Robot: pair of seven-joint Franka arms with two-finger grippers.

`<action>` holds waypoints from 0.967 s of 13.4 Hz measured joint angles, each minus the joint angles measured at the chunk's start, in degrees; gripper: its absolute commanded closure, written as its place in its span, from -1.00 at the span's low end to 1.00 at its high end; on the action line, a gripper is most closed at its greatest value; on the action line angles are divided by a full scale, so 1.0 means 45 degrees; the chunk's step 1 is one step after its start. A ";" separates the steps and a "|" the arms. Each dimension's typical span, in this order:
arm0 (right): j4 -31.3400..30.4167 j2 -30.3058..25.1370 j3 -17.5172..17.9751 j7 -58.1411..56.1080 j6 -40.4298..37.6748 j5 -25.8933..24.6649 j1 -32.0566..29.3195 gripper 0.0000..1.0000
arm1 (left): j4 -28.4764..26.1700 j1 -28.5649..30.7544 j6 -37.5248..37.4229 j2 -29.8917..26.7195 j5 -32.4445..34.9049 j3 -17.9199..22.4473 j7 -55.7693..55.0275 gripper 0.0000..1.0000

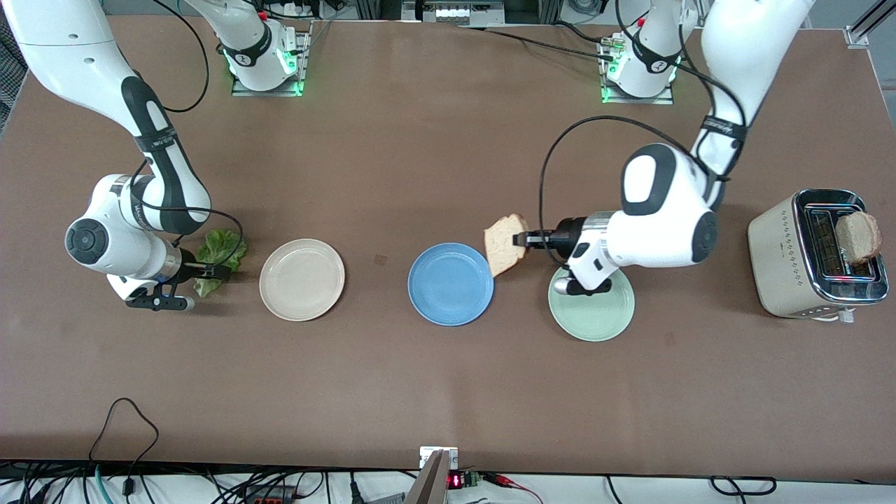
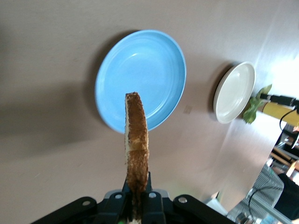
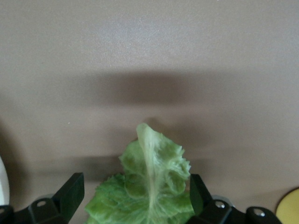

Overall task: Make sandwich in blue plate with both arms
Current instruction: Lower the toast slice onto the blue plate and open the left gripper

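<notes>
The right gripper grabs the lettuce by its leaf next, to layer greens onto the sandwich in the blue plate.
My left gripper is shut on a light brown bread slice and holds it tilted over the rim of the blue plate, on the side toward the left arm's end. In the left wrist view the slice stands edge-on in the gripper above the empty blue plate. My right gripper is low at the green lettuce leaf on the table. In the right wrist view its open fingers stand either side of the lettuce, around the gripper's midpoint.
An empty cream-white plate lies between the lettuce and the blue plate. A mint-green plate lies under my left wrist. A toaster with a second bread slice in its slot stands at the left arm's end.
</notes>
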 measured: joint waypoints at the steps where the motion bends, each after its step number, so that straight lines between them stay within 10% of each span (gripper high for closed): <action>1: 0.0000 0.0048 -0.0003 0.0000 0.0128 0.0000 -0.0011 -1.00 | 0.0002 -0.0246 0.0723 0.0235 -0.0075 0.0002 -0.0008 0.98; 13: 0.0003 0.0302 -0.0055 -0.0008 0.0489 -0.0142 -0.0083 0.68 | 0.1329 -0.2371 0.3254 0.2374 -0.0500 -0.0001 -0.0159 0.94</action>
